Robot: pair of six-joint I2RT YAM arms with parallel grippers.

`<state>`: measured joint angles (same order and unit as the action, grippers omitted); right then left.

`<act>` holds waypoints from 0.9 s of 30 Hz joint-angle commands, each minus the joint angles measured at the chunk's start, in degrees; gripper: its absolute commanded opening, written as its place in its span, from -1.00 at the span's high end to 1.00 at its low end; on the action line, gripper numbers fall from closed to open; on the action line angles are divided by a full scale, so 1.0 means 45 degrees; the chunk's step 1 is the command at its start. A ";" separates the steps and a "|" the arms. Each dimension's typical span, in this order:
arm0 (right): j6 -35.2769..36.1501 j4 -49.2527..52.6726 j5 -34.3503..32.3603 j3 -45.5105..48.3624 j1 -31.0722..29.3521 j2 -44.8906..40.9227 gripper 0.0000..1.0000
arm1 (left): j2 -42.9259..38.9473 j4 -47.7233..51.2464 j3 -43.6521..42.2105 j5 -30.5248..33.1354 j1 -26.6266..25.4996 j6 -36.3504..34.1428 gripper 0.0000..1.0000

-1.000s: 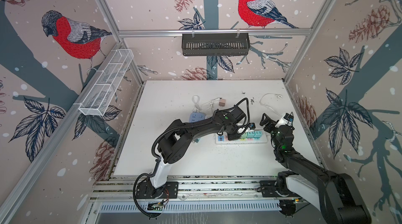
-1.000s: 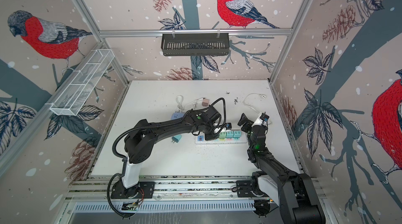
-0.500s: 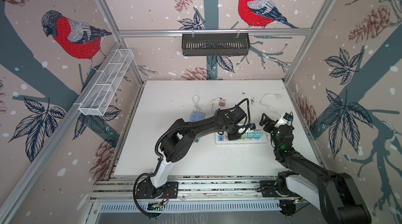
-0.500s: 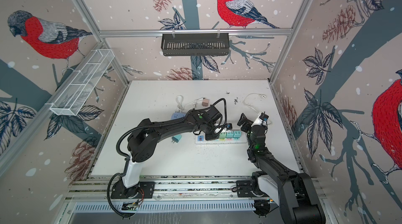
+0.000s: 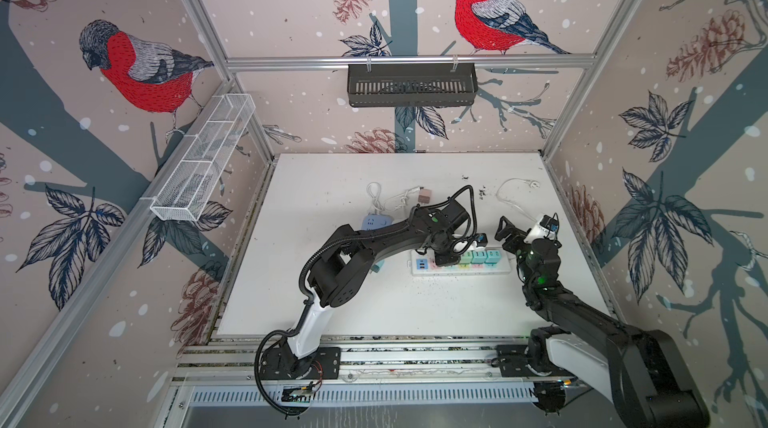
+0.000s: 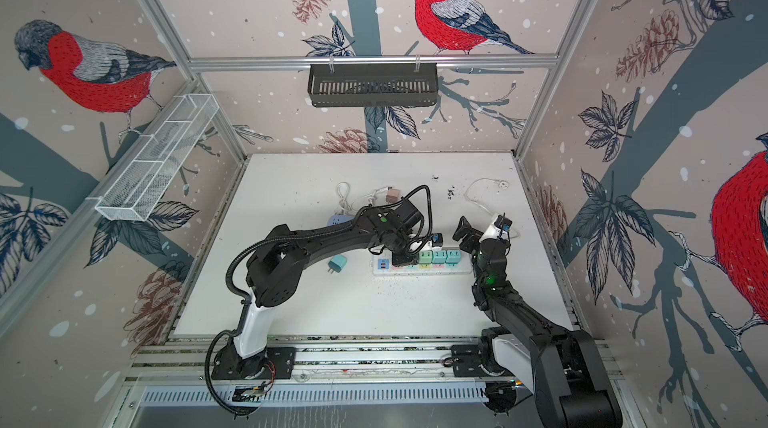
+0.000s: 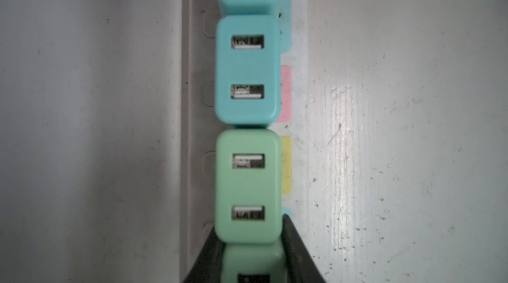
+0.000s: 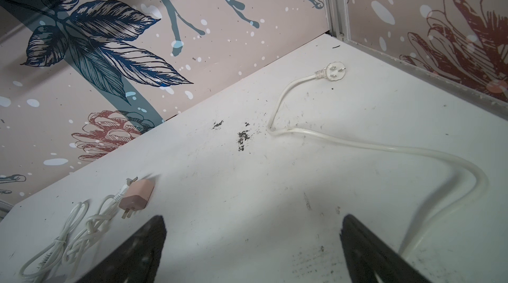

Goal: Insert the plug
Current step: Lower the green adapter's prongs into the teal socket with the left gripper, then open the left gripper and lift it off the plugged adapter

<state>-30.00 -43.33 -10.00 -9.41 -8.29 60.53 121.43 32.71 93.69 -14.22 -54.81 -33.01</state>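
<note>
The green plug lines up with the row, its top at most as high, and would stay standing: my left gripper will open its fingers.
A white power strip [image 5: 419, 266] [image 6: 382, 266] lies mid-table. Three plugs [image 5: 480, 256] [image 6: 439, 256], green and teal, stand in it in a row. My left gripper [image 5: 444, 257] [image 6: 405, 257] points down at the strip, shut on a green plug [image 7: 251, 262] right beside the row's green one [image 7: 248, 185]. Dark fingers [image 7: 297, 251] press both its sides. How deep it sits in the strip [image 7: 298, 48] is hidden. My right gripper [image 5: 509, 232] [image 6: 467, 232] [image 8: 253, 240] hovers open and empty by the strip's right end.
A loose teal plug [image 6: 338, 264] lies left of the strip. Behind it are a blue adapter [image 5: 376, 222], coiled white cables [image 5: 376, 197] and a pink plug [image 5: 424, 196] [image 8: 136, 197]. The strip's white cord [image 8: 357, 144] ends in a plug head [image 5: 534, 185] [image 8: 334, 71] at the back right.
The left gripper has moved slightly down with the green plug in its grip. The right arm has not moved.
</note>
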 commanded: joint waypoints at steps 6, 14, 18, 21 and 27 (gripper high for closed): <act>0.0073 -0.0035 -0.0112 -0.0084 -0.0052 -0.0021 -0.99 | -0.0110 -0.0669 -0.0664 0.0737 -0.0038 -0.0469 -0.96; 0.0079 -0.0037 -0.0112 -0.0078 -0.0054 0.0005 -0.99 | -0.1465 -0.1476 -0.1533 0.0450 -0.0025 -0.0491 -0.96; 0.0074 -0.0038 -0.0102 -0.0057 -0.0051 -0.0014 -0.99 | -0.2472 -0.2060 -0.2315 0.0309 -0.0023 -0.0514 -0.97; 0.0075 -0.0033 -0.0102 -0.0061 -0.0051 -0.0024 -0.99 | -0.3181 -0.2593 -0.2946 0.0356 -0.0003 -0.0468 -0.96; 0.0073 -0.0012 -0.0122 -0.0058 -0.0070 -0.0036 -1.00 | -0.4656 -0.4244 -0.4422 0.1108 0.0040 0.0244 -0.97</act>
<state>-29.98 -43.33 -10.02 -9.43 -8.49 60.49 102.91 19.51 75.75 -10.72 -54.85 -32.91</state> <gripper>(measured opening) 0.997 0.982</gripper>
